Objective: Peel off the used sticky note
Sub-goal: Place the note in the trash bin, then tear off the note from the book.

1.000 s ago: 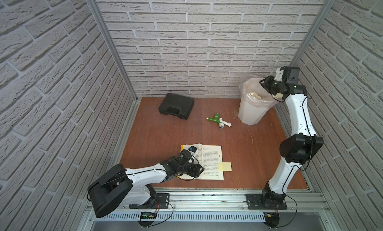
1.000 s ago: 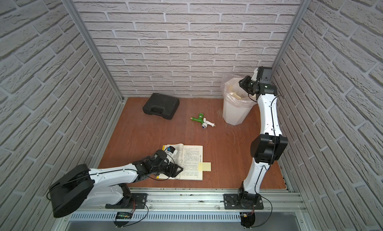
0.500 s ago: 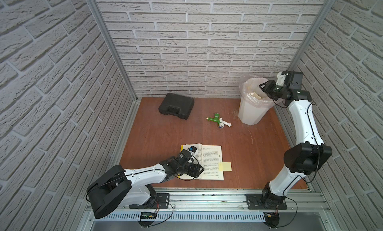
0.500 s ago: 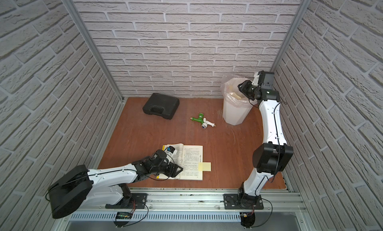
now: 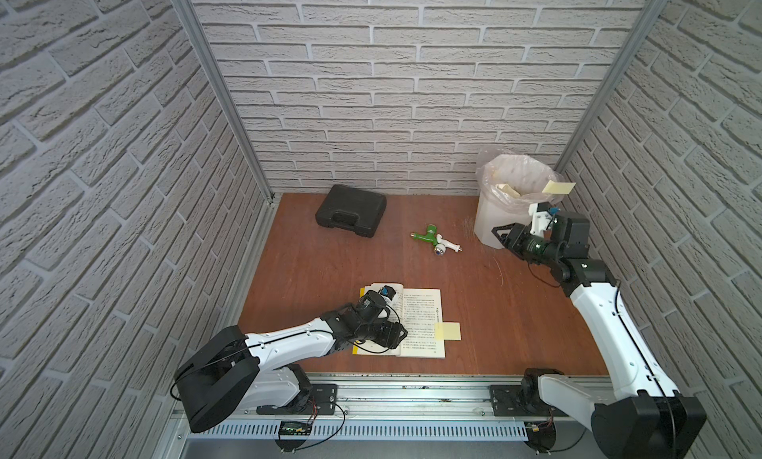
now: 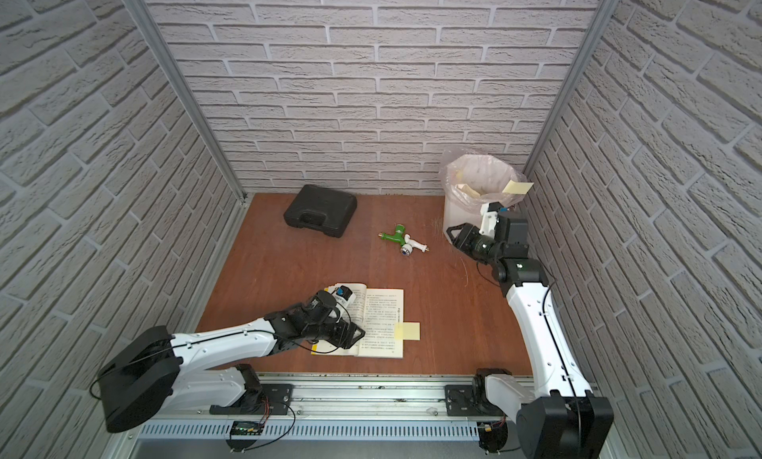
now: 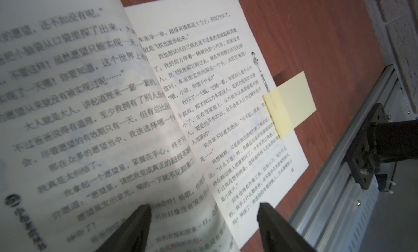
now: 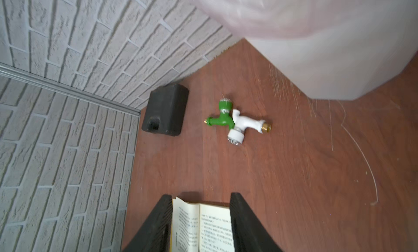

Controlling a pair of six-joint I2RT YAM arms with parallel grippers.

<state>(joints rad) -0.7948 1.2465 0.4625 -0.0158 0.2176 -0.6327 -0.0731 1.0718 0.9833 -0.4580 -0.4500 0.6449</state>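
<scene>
The right gripper grabs the yellow sticky note (image 5: 447, 331) by its loose end jutting past the page edge next, to peel it off.
An open book (image 5: 420, 325) lies near the table's front edge. A yellow sticky note (image 5: 447, 331) is stuck to the outer edge of its right page and juts out over the table; it also shows in the left wrist view as the note (image 7: 289, 103). My left gripper (image 5: 398, 337) rests low on the left page, its jaws apart over the curled page and holding nothing (image 7: 203, 207). My right gripper (image 5: 501, 234) hangs high in front of the bin, open and empty (image 8: 201, 196). Another yellow note (image 5: 558, 187) clings to the bin liner's rim.
A white bin (image 5: 490, 226) with a plastic liner stands at the back right. A black case (image 5: 350, 216) sits at the back left and a green and white tap (image 5: 435, 238) in the middle. Brick walls close three sides; a metal rail (image 5: 412, 391) runs along the front.
My right arm has dropped from above the bin to in front of it, and its jaws have widened a little. A yellow note now sits on the bin's rim. The left arm is still.
</scene>
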